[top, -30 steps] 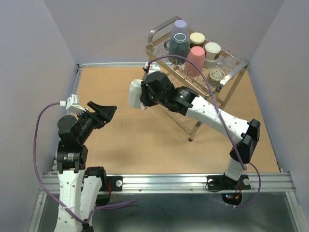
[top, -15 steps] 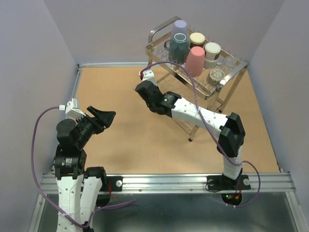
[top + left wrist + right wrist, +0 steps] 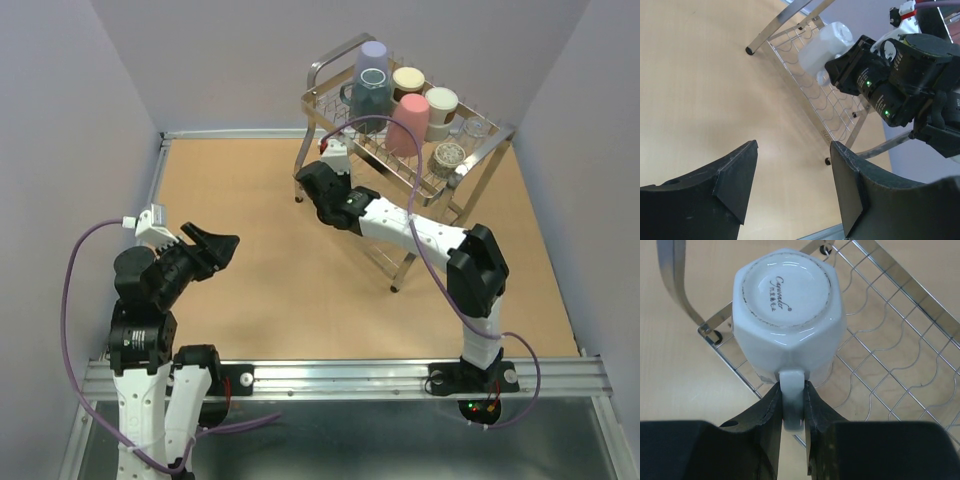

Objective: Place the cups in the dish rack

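The mug (image 3: 787, 295) hangs bottom-up above the lower wire shelf's corner; my right gripper should lower it onto that shelf's wires before letting go.
A white handled mug (image 3: 787, 295) hangs bottom-up, its handle (image 3: 792, 400) clamped in my shut right gripper (image 3: 792, 385). It hovers over the left corner of the dish rack's lower wire shelf (image 3: 890, 340); whether it touches the wire I cannot tell. The left wrist view shows the same mug (image 3: 827, 47) against that shelf (image 3: 825, 105). From above, my right gripper (image 3: 322, 188) covers the mug. On the upper tier of the dish rack (image 3: 325, 70) stand lavender (image 3: 373, 58), dark teal (image 3: 370, 100), pink (image 3: 407, 122) and cream cups (image 3: 440, 105). My left gripper (image 3: 222, 243) is open and empty.
Two short cups (image 3: 450, 155) sit at the right end of the upper tier. The rack's bent legs (image 3: 398, 285) stand on the tan table. Grey walls close in on the left, back and right. A purple cable (image 3: 75, 270) loops by the left arm.
My right arm has carried the mug from over the open table back and right to the rack's lower shelf. The left gripper has hardly moved.
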Available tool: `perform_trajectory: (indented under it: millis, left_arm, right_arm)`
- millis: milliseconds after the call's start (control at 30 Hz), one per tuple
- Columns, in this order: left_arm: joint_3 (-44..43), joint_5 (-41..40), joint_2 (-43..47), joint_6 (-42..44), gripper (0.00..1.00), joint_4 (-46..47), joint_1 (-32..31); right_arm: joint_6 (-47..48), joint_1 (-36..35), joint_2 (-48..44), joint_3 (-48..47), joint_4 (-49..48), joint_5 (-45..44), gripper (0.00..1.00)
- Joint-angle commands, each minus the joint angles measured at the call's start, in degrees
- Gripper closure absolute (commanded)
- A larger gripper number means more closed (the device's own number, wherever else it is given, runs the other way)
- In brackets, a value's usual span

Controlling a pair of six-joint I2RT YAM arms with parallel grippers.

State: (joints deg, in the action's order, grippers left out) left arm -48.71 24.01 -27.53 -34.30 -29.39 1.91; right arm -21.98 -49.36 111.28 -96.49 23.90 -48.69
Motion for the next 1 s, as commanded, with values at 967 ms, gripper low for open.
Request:
perform_trajectory:
  millis: [967]
  left_arm:
    - [-3.94,-1.77,2.83,9.34,0.3,-6.56,-0.15]
  right_arm:
    - [-27.86,1.02,4.64,11.67,-9.75,-2.21,1.0]
